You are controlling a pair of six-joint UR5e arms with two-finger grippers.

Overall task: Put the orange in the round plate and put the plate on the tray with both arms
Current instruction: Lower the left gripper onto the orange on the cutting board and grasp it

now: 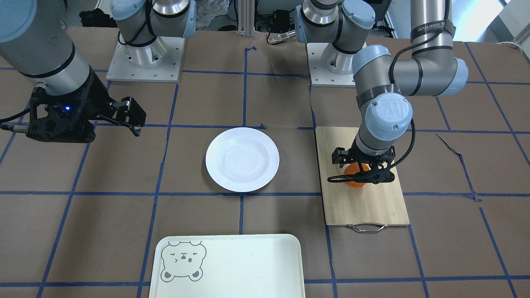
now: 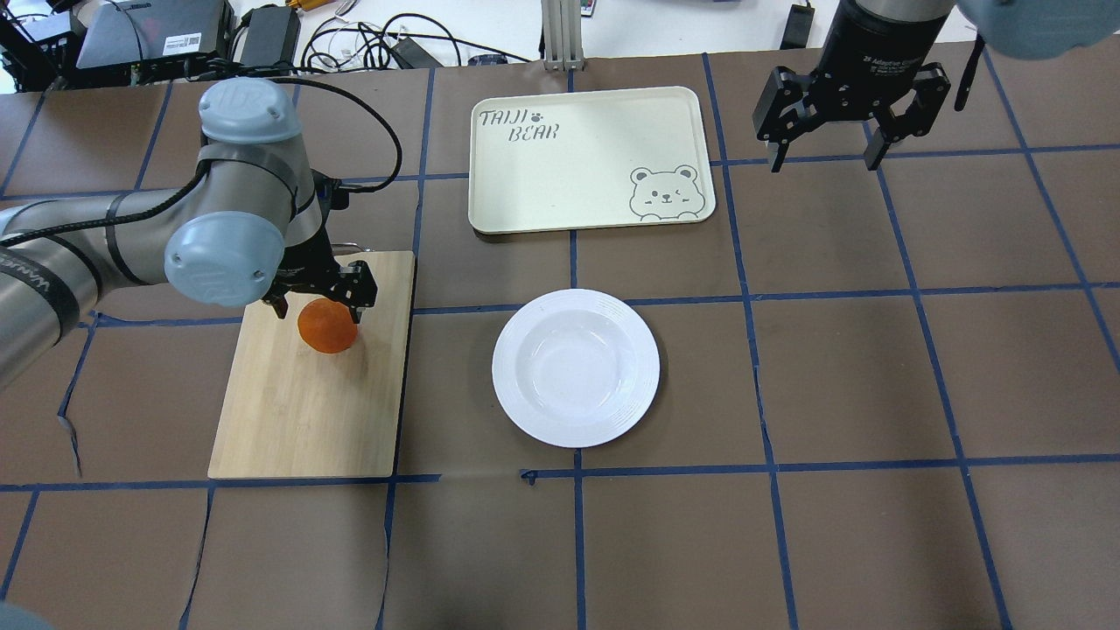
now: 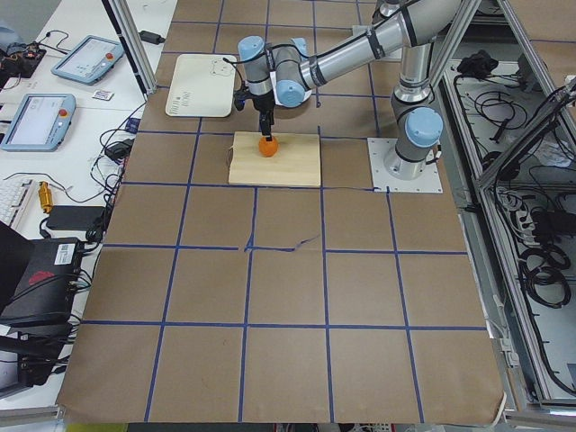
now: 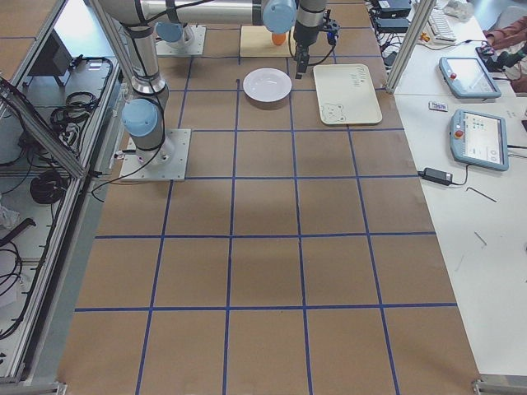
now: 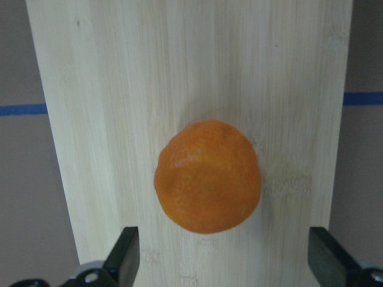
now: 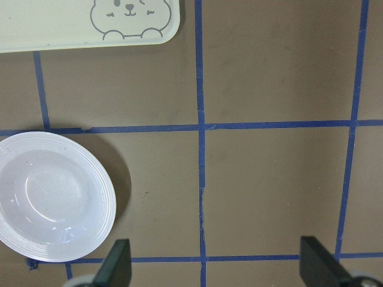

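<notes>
My left gripper grabs the orange around its round body (image 1: 355,176) next, to put it in the round plate (image 1: 242,159).
The orange (image 5: 207,176) lies on a bamboo cutting board (image 5: 179,72). My left gripper (image 5: 224,257) hangs directly over it, open, with a finger on each side and a gap to both. The overhead view shows the orange (image 2: 327,325) partly under the left gripper (image 2: 319,297). The white round plate (image 2: 576,367) lies empty at the table's centre. Beyond it sits the cream tray (image 2: 577,157) with its bear drawing, nothing on it. My right gripper (image 2: 822,162) hovers open and empty to the right of the tray, well above the table.
The cutting board (image 2: 297,411) has a metal handle (image 1: 367,227) on its far end. Blue tape lines cross the brown table cover. The right wrist view shows the plate (image 6: 51,203) at lower left and the tray's corner (image 6: 60,24) at top.
</notes>
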